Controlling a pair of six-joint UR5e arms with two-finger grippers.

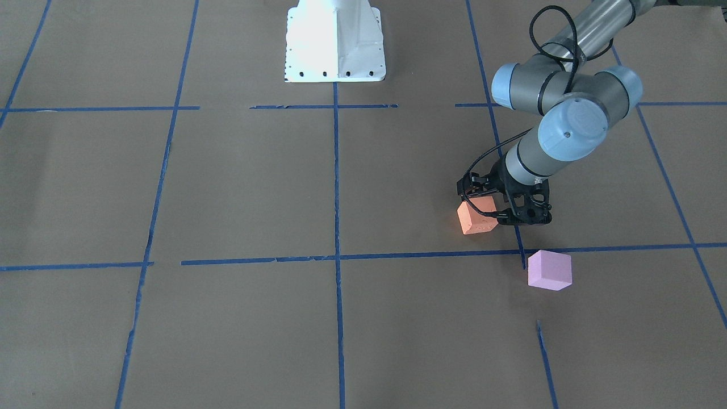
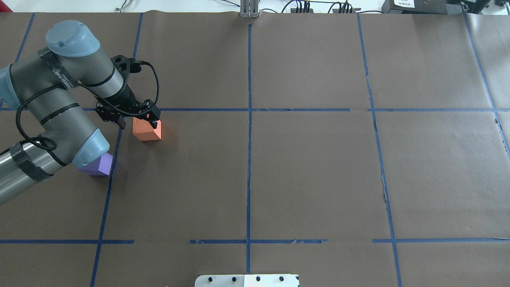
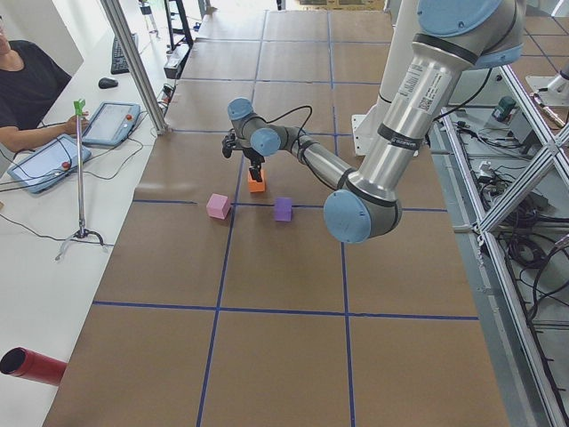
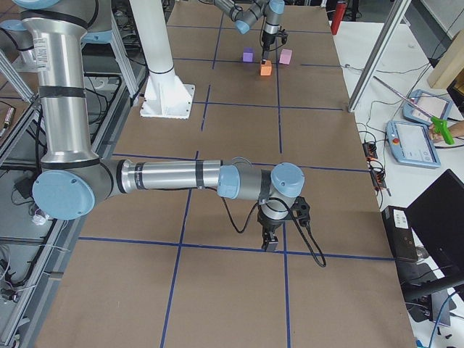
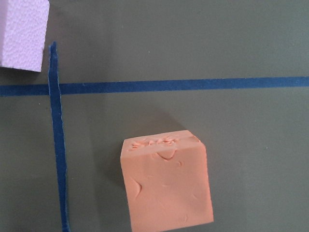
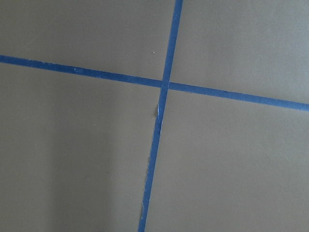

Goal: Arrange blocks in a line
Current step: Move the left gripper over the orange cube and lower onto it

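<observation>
My left gripper grabs the orange block next by its sides on either side of the block's dented edge. Then it sets the block in the line.
The orange block [image 1: 477, 220] rests on the brown table, its top dented in the left wrist view [image 5: 166, 186]. My left gripper [image 2: 137, 118] hovers just above and behind it, jaws open and spread wider than the block, holding nothing. The pink-lilac block [image 1: 549, 270] sits just across a blue tape line from the orange one. The purple block [image 2: 98, 165] lies beside the orange one, half hidden under my left arm. My right gripper [image 4: 270, 243] points down at a tape crossing far from the blocks; I cannot tell if it is open or shut.
Blue tape lines [image 2: 248, 159] divide the table into squares. The white robot base [image 1: 335, 45] stands at mid-table on the robot's side. In the exterior left view an operator [image 3: 27, 84], tablets and a thin stand [image 3: 80, 178] are beside the table.
</observation>
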